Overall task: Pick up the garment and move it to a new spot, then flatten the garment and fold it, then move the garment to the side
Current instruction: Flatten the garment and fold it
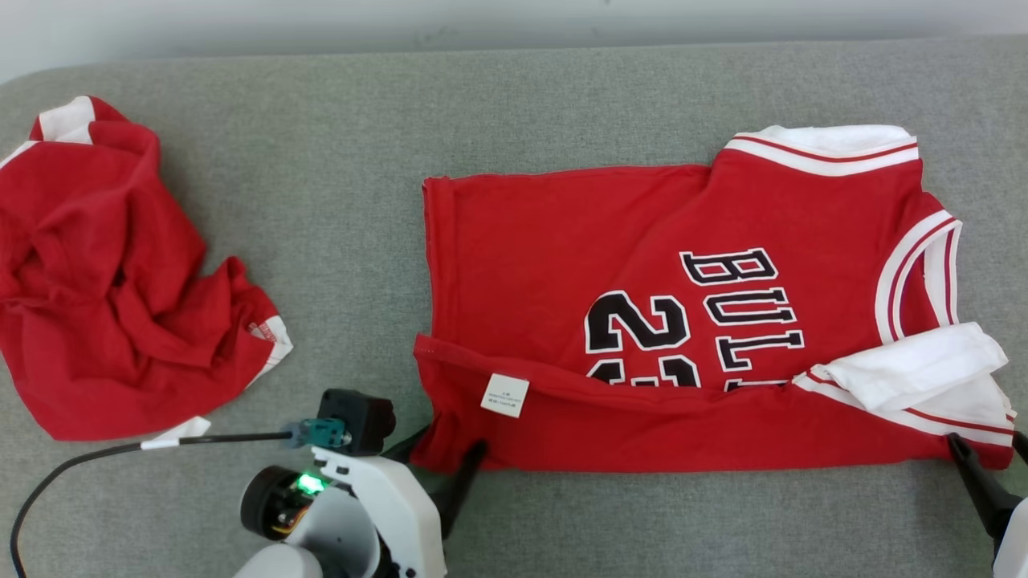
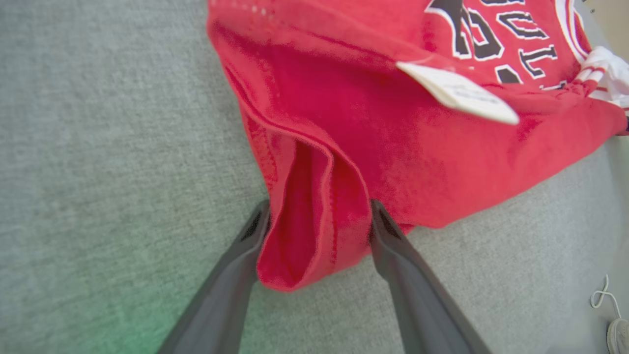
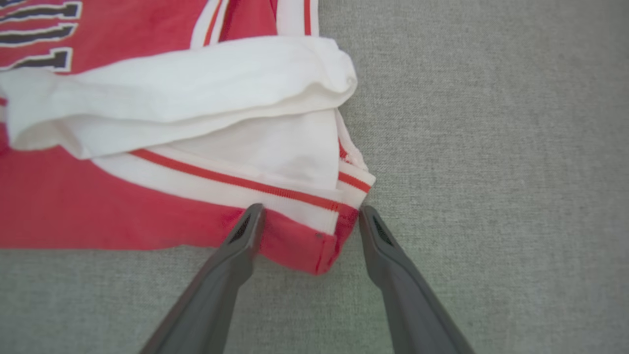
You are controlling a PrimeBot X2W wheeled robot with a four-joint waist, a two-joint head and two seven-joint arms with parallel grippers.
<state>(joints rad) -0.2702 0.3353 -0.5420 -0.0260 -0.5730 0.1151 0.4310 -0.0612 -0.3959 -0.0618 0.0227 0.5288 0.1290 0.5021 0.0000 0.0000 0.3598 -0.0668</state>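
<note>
The left gripper pinches the jersey by that red hem corner (image 1: 450,445) next, which stands up in bunched folds while its body (image 1: 559,241) lies flat.
The garment (image 1: 562,257) is a red jersey with black lettering and white trim, lying spread on the grey cloth surface (image 1: 337,160), its near long edge folded up over the front. My left gripper (image 1: 454,445) is open at the near left corner. In the left wrist view the left gripper (image 2: 319,205) has a bunched fold of the garment (image 2: 393,147) between its fingers. My right gripper (image 1: 986,440) is open at the near right corner. Seen from the right wrist, the right gripper (image 3: 310,209) straddles the trimmed corner of the garment (image 3: 98,206), by the white sleeve.
A second red garment (image 1: 104,281) lies crumpled at the far left of the surface. A black cable (image 1: 120,449) runs from the left wrist toward the lower left. A white label (image 1: 504,396) sticks out from the jersey's folded edge.
</note>
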